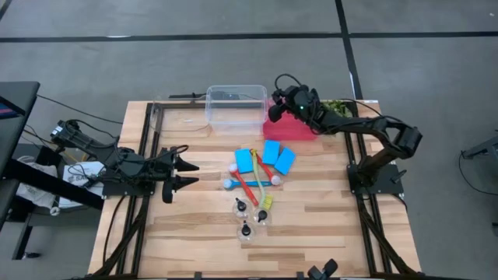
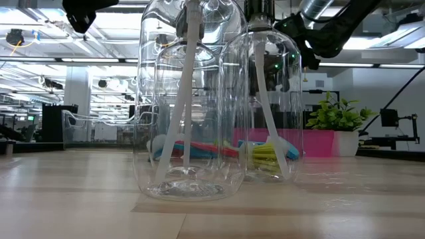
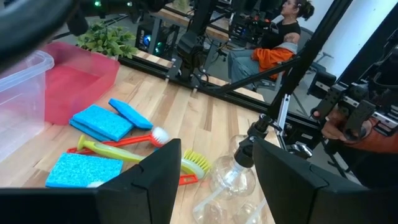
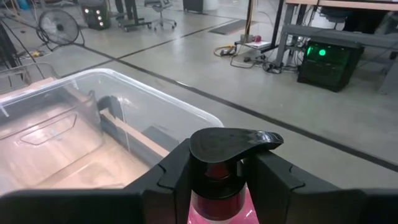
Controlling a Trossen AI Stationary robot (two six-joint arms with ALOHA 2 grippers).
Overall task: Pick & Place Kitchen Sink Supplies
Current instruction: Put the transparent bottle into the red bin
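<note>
The held bottle is low and upright inside the red tray (image 1: 294, 127) and would stand there, so my right gripper needs to open its fingers.
My right gripper (image 4: 217, 186) reaches over the red tray (image 1: 294, 127) at the far side, shut on a clear bottle with a black pump top (image 4: 233, 142). The tray's red shows through the bottle. Three more clear pump bottles (image 1: 250, 218) stand near the table's middle. Beyond them lie three blue sponges (image 1: 270, 156), flat, and red, blue and yellow-green brushes (image 1: 253, 185). My left gripper (image 1: 185, 174) hangs open above the table's left side, pointing at them with nothing between its fingers. My right gripper pinches the bottle's neck (image 4: 217, 182) between its two fingers, just under the black pump top. The fingers come at it about level. The bottle stays upright; its body and bottom are hidden below the fingers, so I cannot tell whether it rests on the tray.
A clear plastic tub (image 1: 236, 106) stands at the far edge, left of the red tray. A small green plant (image 1: 336, 105) sits right of the tray. In the left wrist view, people sit in the room beyond the table.
</note>
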